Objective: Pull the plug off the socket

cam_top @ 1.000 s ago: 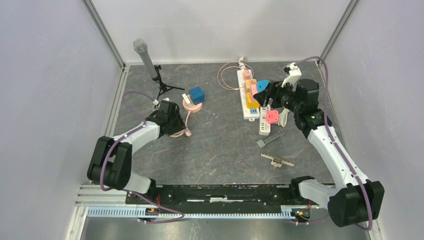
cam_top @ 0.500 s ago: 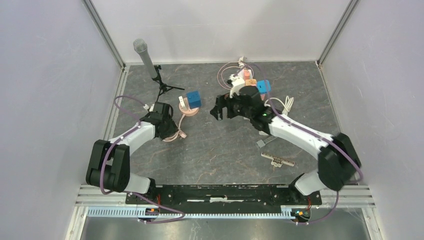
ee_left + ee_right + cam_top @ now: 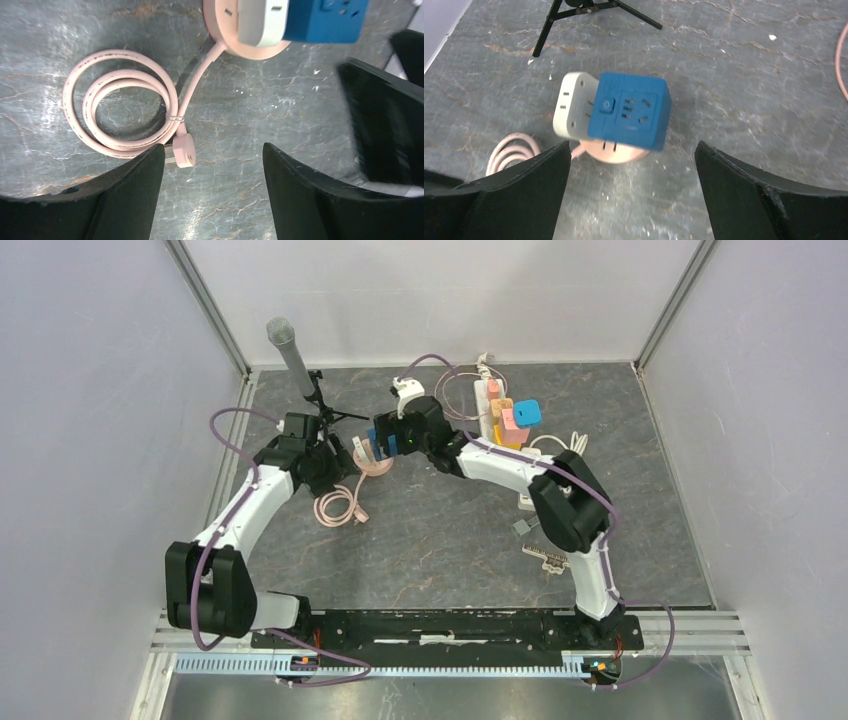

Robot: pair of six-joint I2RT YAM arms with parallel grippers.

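I will next pull the blue plug off the socket, so I will grab the blue plug by its opposite sides with my right gripper and leave the white adapter [image 3: 571, 105] free.
A blue cube plug [image 3: 629, 110] and a white adapter [image 3: 571, 105] sit side by side in a round pink socket [image 3: 611, 150], tilted on the stone floor. My right gripper [image 3: 631, 145] is open just short of the blue plug, touching nothing. From above, the right gripper [image 3: 385, 437] covers most of the plug [image 3: 384, 448]. My left gripper [image 3: 213, 150] is open over bare floor beside the socket's coiled pink cable [image 3: 120, 115]. The socket [image 3: 220, 15] and the blue plug [image 3: 325, 20] lie at the top of that view. The left gripper [image 3: 330, 468] holds nothing.
A microphone on a black tripod [image 3: 292, 355] stands just left of the socket. A white power strip [image 3: 497, 415] with coloured plugs lies at the back right. Grey comb-like pieces [image 3: 548, 558] lie near the right front. Walls close in on three sides.
My right arm has swung left from the power strip to the round socket and opened fully. My left gripper has drawn back left of the socket and opened wider.
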